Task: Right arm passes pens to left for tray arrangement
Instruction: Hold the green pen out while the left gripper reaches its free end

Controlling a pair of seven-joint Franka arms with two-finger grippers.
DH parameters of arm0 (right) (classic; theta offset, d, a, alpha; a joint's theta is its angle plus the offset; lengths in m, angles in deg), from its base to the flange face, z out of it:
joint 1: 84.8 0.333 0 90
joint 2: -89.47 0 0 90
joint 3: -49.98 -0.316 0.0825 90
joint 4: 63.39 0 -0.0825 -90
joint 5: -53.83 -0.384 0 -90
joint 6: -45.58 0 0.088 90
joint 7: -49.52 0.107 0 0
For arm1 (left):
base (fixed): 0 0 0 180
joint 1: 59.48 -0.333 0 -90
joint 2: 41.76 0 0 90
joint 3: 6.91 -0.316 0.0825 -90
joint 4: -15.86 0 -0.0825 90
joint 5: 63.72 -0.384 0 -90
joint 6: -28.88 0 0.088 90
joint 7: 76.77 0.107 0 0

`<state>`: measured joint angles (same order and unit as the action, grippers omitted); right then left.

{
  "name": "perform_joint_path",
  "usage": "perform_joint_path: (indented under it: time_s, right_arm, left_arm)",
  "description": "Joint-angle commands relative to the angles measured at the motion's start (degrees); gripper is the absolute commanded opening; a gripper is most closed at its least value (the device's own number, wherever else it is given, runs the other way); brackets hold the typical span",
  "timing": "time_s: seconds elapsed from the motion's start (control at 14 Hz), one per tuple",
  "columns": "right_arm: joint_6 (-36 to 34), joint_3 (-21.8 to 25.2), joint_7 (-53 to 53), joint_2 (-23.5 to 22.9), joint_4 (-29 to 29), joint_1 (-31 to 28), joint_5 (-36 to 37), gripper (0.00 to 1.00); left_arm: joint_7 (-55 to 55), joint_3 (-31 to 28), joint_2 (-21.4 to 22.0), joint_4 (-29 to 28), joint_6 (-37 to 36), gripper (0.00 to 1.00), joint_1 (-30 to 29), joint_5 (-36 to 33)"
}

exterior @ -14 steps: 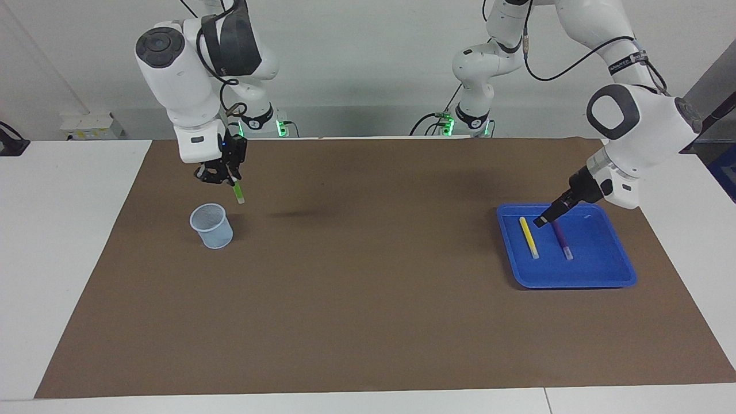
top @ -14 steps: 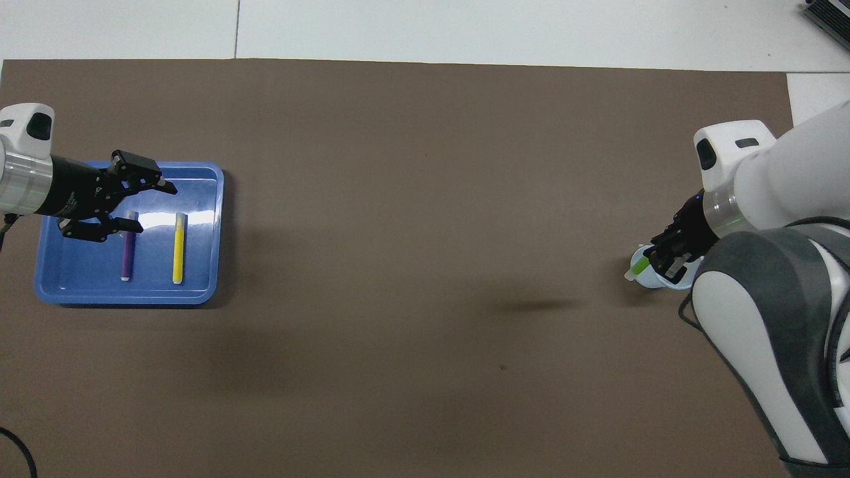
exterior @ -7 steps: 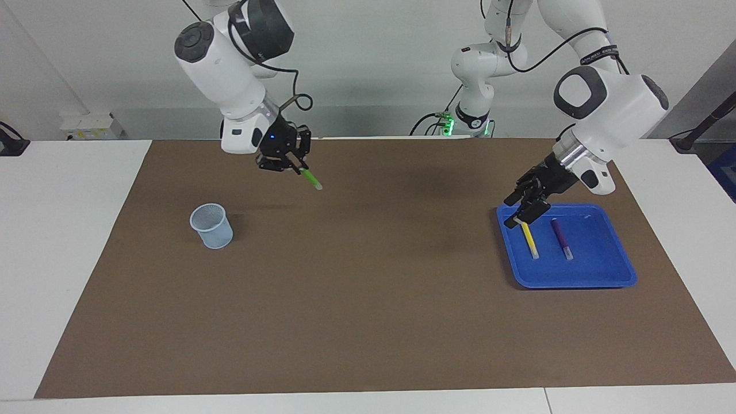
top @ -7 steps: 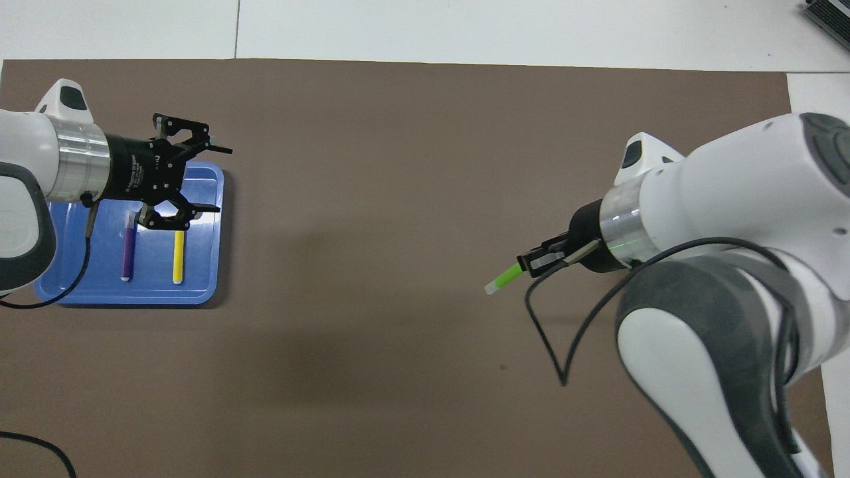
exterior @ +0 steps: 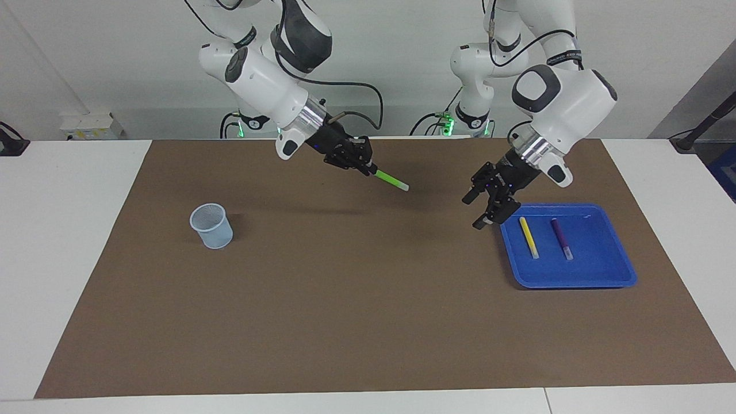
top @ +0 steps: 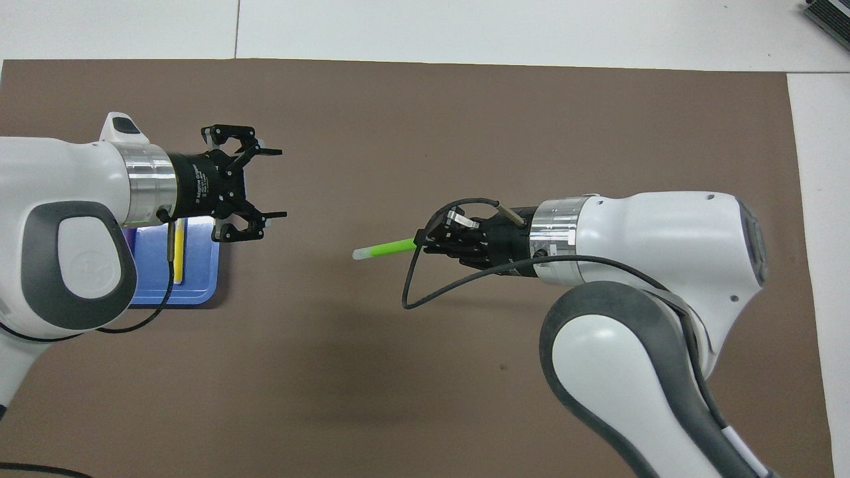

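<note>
I should next use my left gripper to grab the green pen by its exposed pale-tipped half [top: 382, 249] for the blue tray, as my right gripper's fingers wrap the pen's other end.
My right gripper [exterior: 368, 168] [top: 420, 241] is shut on the green pen [exterior: 392, 181] [top: 384, 249], held up over the middle of the mat with its pale tip pointing toward the left arm. My left gripper [exterior: 474, 214] [top: 273, 184] hangs open and empty over the mat, just beside the blue tray [exterior: 598, 276] [top: 199, 292]. The two grippers are apart, a gap of bare mat between them. In the tray lie the yellow pen [exterior: 529, 237] [top: 179, 247] and the purple pen [exterior: 561, 238]; the left arm hides the purple one in the overhead view.
A small translucent pale-blue cup [exterior: 212, 226] stands on the brown mat [exterior: 345, 299] toward the right arm's end of the table. The right arm's black cable [top: 425, 292] loops above its wrist. White table [exterior: 57, 230] borders the mat.
The right gripper has carried the green pen from beside the cup to over the middle of the mat. The left gripper has swung from above the tray out past its rim toward the pen.
</note>
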<state>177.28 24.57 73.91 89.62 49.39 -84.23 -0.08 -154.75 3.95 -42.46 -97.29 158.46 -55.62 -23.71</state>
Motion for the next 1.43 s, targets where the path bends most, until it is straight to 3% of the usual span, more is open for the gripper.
perform_joint_path:
  time_s: [0.0, 0.29, 0.65, 1.36]
  right_arm:
    - [3.72, 0.01, 2.16, 0.64, 0.77, 0.05, -8.81, 0.00]
    - [17.77, 0.01, 1.81, 0.29, 3.41, 7.77, -15.15, 0.00]
    - [18.15, 0.01, 0.40, 0.03, 3.67, 8.23, -15.34, 0.00]
    - [17.97, 0.01, 0.05, 0.11, 3.67, 8.31, -15.34, 0.00]
  left_arm:
    - [-5.75, -0.84, 5.08, -6.10, 2.87, 0.91, 3.33, 1.66]
    - [-16.82, -0.84, 10.26, -9.10, 4.02, 0.91, 6.59, 1.48]
    - [-18.96, -0.66, 12.56, -9.54, 4.19, 0.91, 8.62, 1.13]
    - [-16.14, 3.64, 12.12, -14.02, 16.05, 0.90, 11.24, 1.13]
